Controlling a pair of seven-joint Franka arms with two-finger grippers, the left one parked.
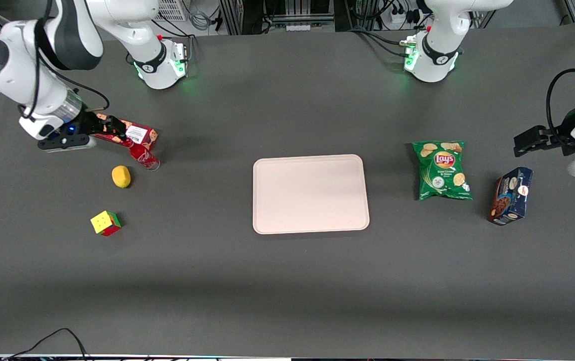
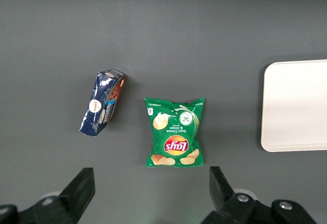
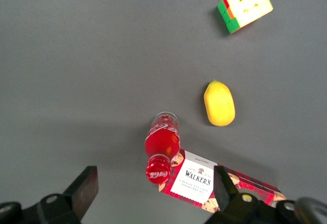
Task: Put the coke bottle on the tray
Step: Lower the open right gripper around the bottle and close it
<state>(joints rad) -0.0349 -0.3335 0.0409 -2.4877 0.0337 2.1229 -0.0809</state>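
Note:
My gripper picks up the bottle by its cap end (image 1: 128,143) next, to place the coke bottle on the tray (image 1: 311,220).
The coke bottle (image 1: 144,156) is small and red with a red cap and white script. It stands on the table toward the working arm's end, touching or nearly touching a long red cookie box (image 1: 139,133). The right wrist view shows its cap and body (image 3: 162,145) from above. My gripper (image 1: 112,129) hangs above the bottle's cap and the cookie box, open and empty; in the right wrist view the gripper (image 3: 155,185) has its fingers spread wide on either side of the cap. The pale pinkish-beige tray (image 1: 311,220) lies bare at the table's middle, and its edge shows in the left wrist view (image 2: 296,106).
A yellow lemon (image 1: 121,176) lies beside the bottle, nearer the front camera, and a colour cube (image 1: 106,223) nearer still. A green chips bag (image 1: 442,170) and a dark blue box (image 1: 511,195) lie toward the parked arm's end.

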